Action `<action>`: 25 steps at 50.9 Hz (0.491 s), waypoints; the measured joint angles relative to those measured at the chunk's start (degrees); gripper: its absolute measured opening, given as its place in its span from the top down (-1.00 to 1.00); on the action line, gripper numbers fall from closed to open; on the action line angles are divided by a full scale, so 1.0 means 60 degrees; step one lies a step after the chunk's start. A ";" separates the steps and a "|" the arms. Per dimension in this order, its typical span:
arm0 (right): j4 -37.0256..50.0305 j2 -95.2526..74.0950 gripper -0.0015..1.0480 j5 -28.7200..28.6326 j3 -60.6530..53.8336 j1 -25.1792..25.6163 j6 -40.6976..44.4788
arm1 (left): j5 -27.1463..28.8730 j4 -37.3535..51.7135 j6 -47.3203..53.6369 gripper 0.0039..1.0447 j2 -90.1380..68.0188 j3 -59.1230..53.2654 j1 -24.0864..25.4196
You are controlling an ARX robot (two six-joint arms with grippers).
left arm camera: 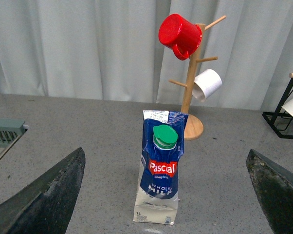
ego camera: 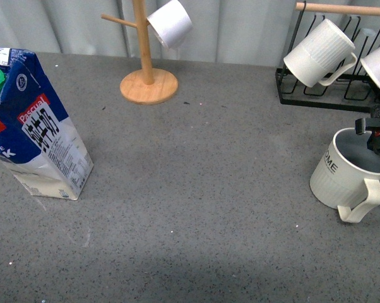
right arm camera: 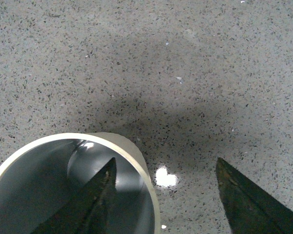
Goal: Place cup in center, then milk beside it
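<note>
The cream-white cup needs to go in the center, so my right gripper should next grab the cup by its rim (right arm camera: 145,170).
The cup (ego camera: 351,177), cream-white and ribbed with "HOME" on its rim band, stands upright at the right side of the grey table, handle toward the front. My right gripper (ego camera: 378,142) is down at it, half open and closing on its wall. In the right wrist view one finger (right arm camera: 95,200) reaches inside the cup (right arm camera: 129,148) and the other finger (right arm camera: 244,195) is outside its wall. The milk (ego camera: 35,126), a blue-and-white Pascual carton with a green cap, stands at the far left. In the left wrist view the left gripper (left arm camera: 165,156) is open and wide, with the milk (left arm camera: 158,180) standing ahead between its fingers, untouched.
A wooden mug tree (ego camera: 148,76) at the back holds a small white cup (ego camera: 170,23) and a red cup (left arm camera: 180,35). A black rack (ego camera: 329,95) at the back right carries ribbed white mugs (ego camera: 319,53). A grey grate (left arm camera: 3,131) lies off to the left.
</note>
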State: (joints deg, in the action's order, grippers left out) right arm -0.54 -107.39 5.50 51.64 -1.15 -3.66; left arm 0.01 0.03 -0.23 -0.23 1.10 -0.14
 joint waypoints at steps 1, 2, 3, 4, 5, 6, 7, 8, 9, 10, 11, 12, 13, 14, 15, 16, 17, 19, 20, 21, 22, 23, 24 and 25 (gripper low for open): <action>-0.0040 -0.0004 0.11 0.0004 0.0022 -0.0011 -0.0033 | 0.0000 0.0000 -0.0004 -0.88 0.0000 0.0000 0.0000; -0.0102 -0.0007 0.18 0.0004 0.0044 -0.0022 -0.0062 | 0.0000 0.0000 -0.0004 -0.88 0.0000 0.0000 0.0000; -0.0211 -0.0011 0.28 0.0011 0.0077 -0.0029 -0.0120 | 0.0000 0.0000 -0.0004 -0.88 0.0000 0.0000 0.0000; -0.0277 -0.0015 0.34 0.0018 0.0095 -0.0033 -0.0160 | 0.0000 0.0000 -0.0004 -0.88 0.0000 0.0000 0.0000; -0.0317 -0.0015 0.41 0.0029 0.0102 -0.0040 -0.0178 | 0.0000 0.0000 -0.0004 -0.88 0.0000 0.0000 0.0000; -0.0335 -0.0015 0.48 0.0036 0.0106 -0.0044 -0.0200 | 0.0000 0.0000 -0.0004 -0.88 0.0000 0.0000 0.0000; -0.0382 -0.0015 0.58 0.0044 0.0117 -0.0051 -0.0226 | 0.0000 0.0000 0.0000 -0.88 0.0000 0.0000 0.0000; -0.0426 -0.0015 0.65 0.0044 0.0131 -0.0058 -0.0255 | 0.0000 0.0000 -0.0004 -0.88 0.0000 0.0000 0.0000; -0.0455 -0.0018 0.72 0.0044 0.0142 -0.0062 -0.0277 | 0.0000 0.0000 -0.0004 -0.88 0.0000 0.0000 0.0000; -0.0495 -0.0018 0.78 0.0033 0.0157 -0.0069 -0.0302 | 0.0000 0.0000 -0.0004 -0.88 0.0000 0.0000 0.0000; -0.0525 -0.0018 0.85 0.0025 0.0179 -0.0069 -0.0339 | 0.0000 0.0000 -0.0004 -0.88 0.0000 0.0000 0.0000; -0.0594 -0.0018 0.94 -0.0033 0.0197 -0.0069 -0.0433 | -0.0004 0.0000 0.0000 -0.88 0.0000 0.0000 0.0000; -0.0601 -0.0018 0.98 -0.0073 0.0219 -0.0073 -0.0444 | 0.0000 0.0000 -0.0004 -0.88 0.0000 0.0000 0.0000; -0.0627 -0.0015 0.98 -0.0113 0.0255 -0.0080 -0.0448 | 0.0000 0.0000 -0.0004 -0.88 0.0000 0.0000 0.0000; -0.0663 -0.0011 0.98 -0.0117 0.0288 -0.0091 -0.0452 | 0.0000 0.0000 -0.0004 -0.88 0.0000 0.0000 0.0000; -0.0710 -0.0007 0.98 -0.0113 0.0317 -0.0117 -0.0444 | 0.0000 0.0000 0.0000 -0.88 0.0000 0.0000 0.0000; -0.0761 0.0018 0.98 -0.0109 0.0332 -0.0128 -0.0444 | 0.0000 0.0000 -0.0004 -0.88 0.0000 0.0000 0.0000; -0.0907 0.0095 0.98 -0.0200 0.0357 -0.0146 -0.0455 | 0.0000 0.0000 0.0000 -0.88 0.0000 0.0000 0.0000; -0.0984 0.0142 0.98 -0.0251 0.0368 -0.0160 -0.0452 | 0.0000 0.0000 -0.0004 -0.88 0.0000 0.0000 0.0000; -0.1045 0.0215 0.98 -0.0281 0.0372 -0.0186 -0.0448 | 0.0000 0.0000 0.0000 -0.88 0.0000 0.0000 0.0000; -0.1075 0.0248 0.98 -0.0310 0.0372 -0.0200 -0.0448 | 0.0000 0.0000 -0.0004 -0.88 0.0000 0.0000 0.0000; -0.1133 0.0321 0.98 -0.0375 0.0372 -0.0237 -0.0452 | 0.0000 0.0000 -0.0004 -0.88 0.0000 0.0000 0.0000; -0.1162 0.0364 0.98 -0.0412 0.0375 -0.0255 -0.0448 | 0.0000 0.0000 -0.0004 -0.88 0.0000 0.0000 0.0000; -0.1195 0.0408 0.98 -0.0444 0.0382 -0.0277 -0.0448 | 0.0000 0.0000 0.0000 -0.88 0.0000 0.0000 0.0000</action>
State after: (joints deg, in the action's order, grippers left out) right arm -7.70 -104.95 2.83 53.93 -2.81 -6.35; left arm 0.01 0.03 -0.23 -0.23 1.10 -0.14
